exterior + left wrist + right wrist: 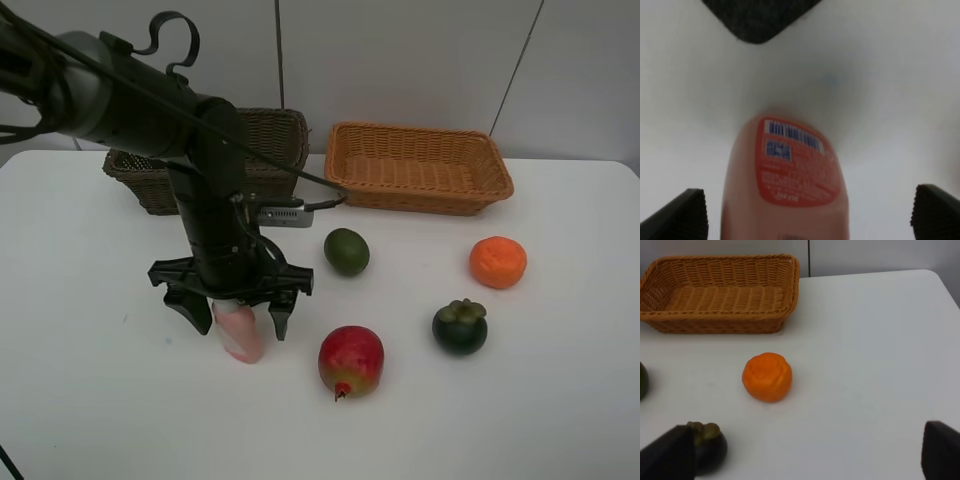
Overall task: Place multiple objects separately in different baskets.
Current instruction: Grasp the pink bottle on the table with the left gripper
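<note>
My left gripper's fingers are on either side of the pink bottle. My left gripper is ready and will now close on the bottle.
The pink bottle (238, 335) stands upright on the white table. My left gripper (232, 318) is open and low over it, one finger on each side, neither touching. In the left wrist view the bottle (790, 180) shows its red label between the fingertips (680, 217). The lime (346, 251), orange (498, 261), mangosteen (460, 326) and pomegranate (351, 360) sit on the table to the right. The dark brown basket (270, 135) and light basket (420, 165) stand at the back. My right gripper (805, 460) is open and empty near the orange (767, 376) and mangosteen (707, 447). The pump bottle and marker are not visible, and I cannot tell whether any of the eraser shows.
The left arm hides much of the dark basket. The light basket (720, 295) looks empty in the right wrist view, where the lime (642, 380) shows at the edge. A dark textured shape (757, 17) lies beyond the bottle in the left wrist view; I cannot tell what it is.
</note>
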### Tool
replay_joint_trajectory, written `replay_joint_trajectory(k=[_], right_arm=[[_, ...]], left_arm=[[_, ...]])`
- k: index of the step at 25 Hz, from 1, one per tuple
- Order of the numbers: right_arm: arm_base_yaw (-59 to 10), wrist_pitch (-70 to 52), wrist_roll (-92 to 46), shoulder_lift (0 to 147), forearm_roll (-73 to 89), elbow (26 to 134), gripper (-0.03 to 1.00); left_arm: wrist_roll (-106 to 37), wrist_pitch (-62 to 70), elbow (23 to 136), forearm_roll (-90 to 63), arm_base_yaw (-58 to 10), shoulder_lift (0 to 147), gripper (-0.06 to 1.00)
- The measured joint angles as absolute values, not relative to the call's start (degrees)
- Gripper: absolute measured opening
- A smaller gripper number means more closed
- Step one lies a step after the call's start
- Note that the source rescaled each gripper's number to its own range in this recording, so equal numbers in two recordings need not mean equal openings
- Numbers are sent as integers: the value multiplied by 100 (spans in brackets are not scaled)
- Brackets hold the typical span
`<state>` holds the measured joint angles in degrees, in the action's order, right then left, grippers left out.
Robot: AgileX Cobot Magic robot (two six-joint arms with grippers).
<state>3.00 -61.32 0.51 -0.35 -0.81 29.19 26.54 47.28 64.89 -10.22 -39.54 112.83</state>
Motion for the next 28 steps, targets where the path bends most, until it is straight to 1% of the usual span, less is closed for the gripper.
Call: replay_joint_trajectory(k=[9,11,13,14,16,17,19,21,28], right_arm=[[300,-6132,51,-35,-81,2919,100],[300,-6132,51,-35,-81,2919,100],[300,-6132,51,-35,-81,2919,100],[300,-6132,51,-35,-81,2919,100],[300,-6132,51,-35,-81,2919,100],[300,-6132,51,-35,-81,2919,100],[300,-6132,51,-35,-81,2919,100],[300,-6132,51,-35,-81,2919,100],[300,-6132,51,-35,-81,2919,100]], left_arm=[[2596,4723,6502,-1039,-3954,11289,100],[2618,4723,6502,-1039,-3954,11289,97],[2642,4727,6502,-1039,-3954,11289,88],[2658,4727,6502,-1045,-3954,11289,81],[2672,4754,6502,-1052,-3954,11301,63],[2677,4776,6502,-1067,-3954,11301,56],[2677,4763,6502,-1107,-3954,11307,36],[2677,4756,6497,-1154,-3954,11360,23],[2677,4756,6497,-1156,-3954,11360,23]])
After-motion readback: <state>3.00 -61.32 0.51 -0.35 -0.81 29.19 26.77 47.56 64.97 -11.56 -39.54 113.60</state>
